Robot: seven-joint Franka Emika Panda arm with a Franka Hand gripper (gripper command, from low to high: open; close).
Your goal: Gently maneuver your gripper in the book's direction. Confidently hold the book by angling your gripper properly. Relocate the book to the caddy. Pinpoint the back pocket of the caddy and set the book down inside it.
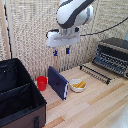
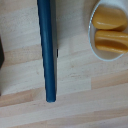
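The gripper grips the book (image 1: 58,82) across its narrow top edge (image 1: 58,69) next, where the two flat covers face apart, since the book stands upright on its edge.
The dark navy book (image 1: 58,82) stands upright on its edge on the wooden table, between the red cup and a white bowl. In the wrist view it shows edge-on as a long blue strip (image 2: 46,50). My gripper (image 1: 60,51) hangs well above the book with its blue-tipped fingers apart and nothing between them. The fingers do not show in the wrist view. The black caddy (image 1: 17,95) sits at the exterior view's left, with a divider (image 1: 15,91) splitting it into a farther pocket (image 1: 11,75) and a nearer one.
A red cup (image 1: 42,83) stands just beside the book toward the caddy. A white bowl (image 1: 78,85) with yellow food, also in the wrist view (image 2: 109,30), sits on the other side. A dark toaster oven (image 1: 112,56) with a pulled-out rack (image 1: 95,73) stands at the right.
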